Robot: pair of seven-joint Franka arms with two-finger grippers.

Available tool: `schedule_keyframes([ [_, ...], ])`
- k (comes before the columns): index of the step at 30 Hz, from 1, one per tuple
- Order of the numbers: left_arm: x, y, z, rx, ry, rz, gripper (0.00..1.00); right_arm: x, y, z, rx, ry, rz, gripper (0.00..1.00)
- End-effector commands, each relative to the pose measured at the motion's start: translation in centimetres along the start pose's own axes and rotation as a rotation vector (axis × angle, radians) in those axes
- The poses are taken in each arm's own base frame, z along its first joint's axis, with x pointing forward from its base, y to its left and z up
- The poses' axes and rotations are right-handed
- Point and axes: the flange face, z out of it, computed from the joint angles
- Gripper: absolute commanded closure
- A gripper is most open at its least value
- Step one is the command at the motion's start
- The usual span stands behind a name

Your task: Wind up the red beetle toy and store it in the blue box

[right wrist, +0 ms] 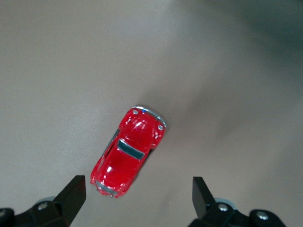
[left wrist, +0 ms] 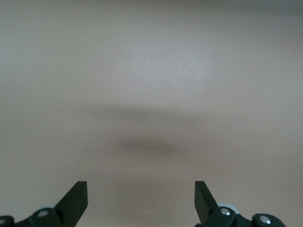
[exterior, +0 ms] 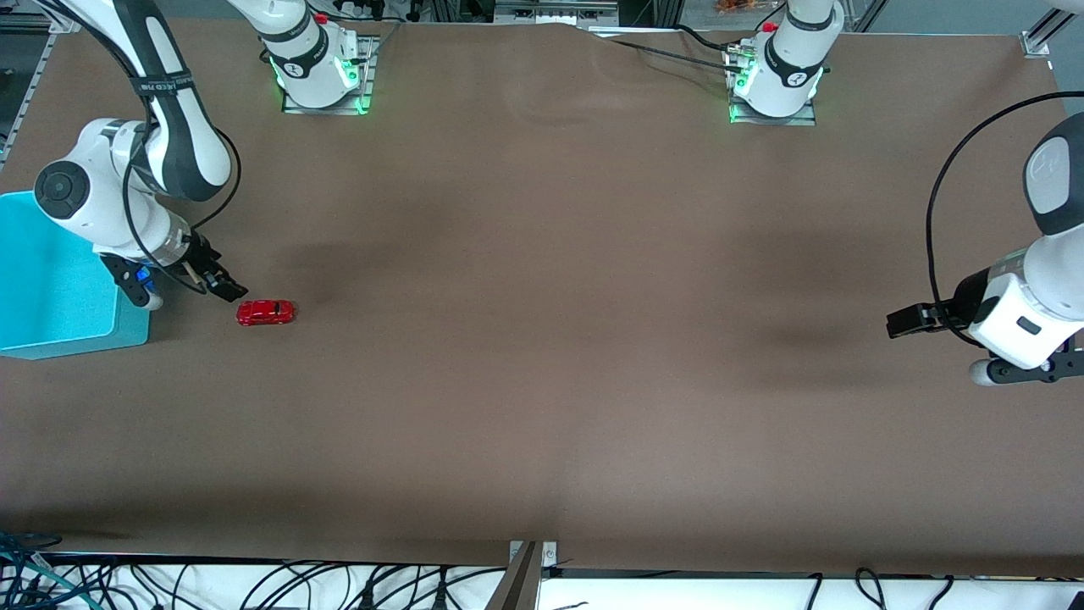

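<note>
My right gripper will next grab the red beetle toy [exterior: 265,313] by the door sides of its body, to wind it and store it in the blue box [exterior: 51,280].
The red beetle toy [exterior: 265,313] stands on its wheels on the brown table, beside the blue box [exterior: 51,280] at the right arm's end. My right gripper [exterior: 222,286] is open and empty, low over the table just beside the toy, between it and the box. In the right wrist view the toy [right wrist: 128,152] lies free just ahead of the open fingers [right wrist: 72,196], not between them. My left gripper [exterior: 904,321] is open and empty, waiting above the table at the left arm's end; its wrist view shows its fingers [left wrist: 75,198] over bare table.
The box is open-topped and partly cut off by the edge of the front view; the right arm's wrist hangs over its corner. The arm bases [exterior: 318,72] stand along the table's edge farthest from the front camera. Cables lie below the near edge.
</note>
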Motion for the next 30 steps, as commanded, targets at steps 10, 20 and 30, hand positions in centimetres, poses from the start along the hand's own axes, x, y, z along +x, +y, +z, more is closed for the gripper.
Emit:
schedule_keyframes([
  [10, -0.2, 1.0, -0.1, 0.021, -0.008, 0.095, 0.0, -0.8, -1.4, 3.1, 0.056, 0.04, 0.077, 0.0],
  [20, -0.4, 1.5, -0.1, 0.023, -0.021, 0.099, 0.0, -0.8, -2.2, 4.0, 0.057, 0.043, 0.067, 0.0],
  [30, -0.4, 1.4, 0.0, 0.025, -0.026, 0.099, 0.0, -0.4, -2.0, 6.1, 0.073, 0.058, 0.075, 0.0],
])
